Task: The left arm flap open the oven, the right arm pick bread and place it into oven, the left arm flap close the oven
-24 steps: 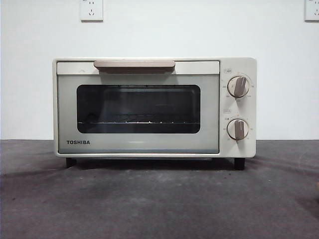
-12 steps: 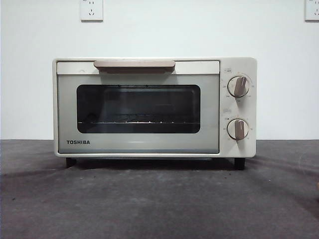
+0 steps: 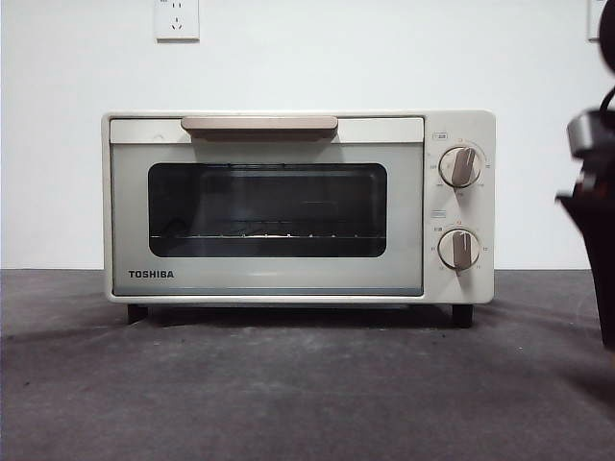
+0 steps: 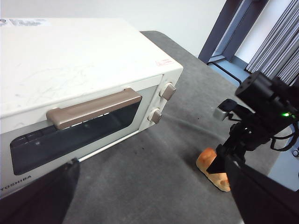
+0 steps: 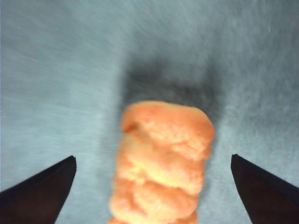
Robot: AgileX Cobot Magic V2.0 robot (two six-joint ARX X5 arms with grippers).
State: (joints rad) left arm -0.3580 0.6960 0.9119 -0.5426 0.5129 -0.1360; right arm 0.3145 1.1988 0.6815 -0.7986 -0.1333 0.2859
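Observation:
I should next grab the bread by its long sides with my right gripper. The bread (image 5: 163, 154) runs long from its rounded end (image 5: 167, 115) but stays narrow across.
The cream-white oven (image 3: 288, 206) stands on the table with its door shut, the beige handle (image 3: 258, 124) at the top. From the left wrist view, the oven (image 4: 79, 60) lies ahead of my open left gripper (image 4: 152, 161), which hangs apart from it. The orange bread (image 4: 209, 167) lies on the table off the oven's knob side. My right gripper (image 5: 153, 157) is lowered over the bread (image 5: 163, 154), jaws wide open on either side, not touching. The right arm (image 3: 591, 240) shows dark at the front view's right edge.
A dark grey cloth (image 3: 288, 384) covers the table in front of the oven. Two beige knobs (image 3: 459, 166) sit on the oven's right panel. A white wall with a socket (image 3: 177, 19) stands behind. The table's edge (image 4: 280, 158) runs just beyond the bread.
The right arm has come into the front view at the right edge, where nothing showed before. The oven has not moved and its door stays shut.

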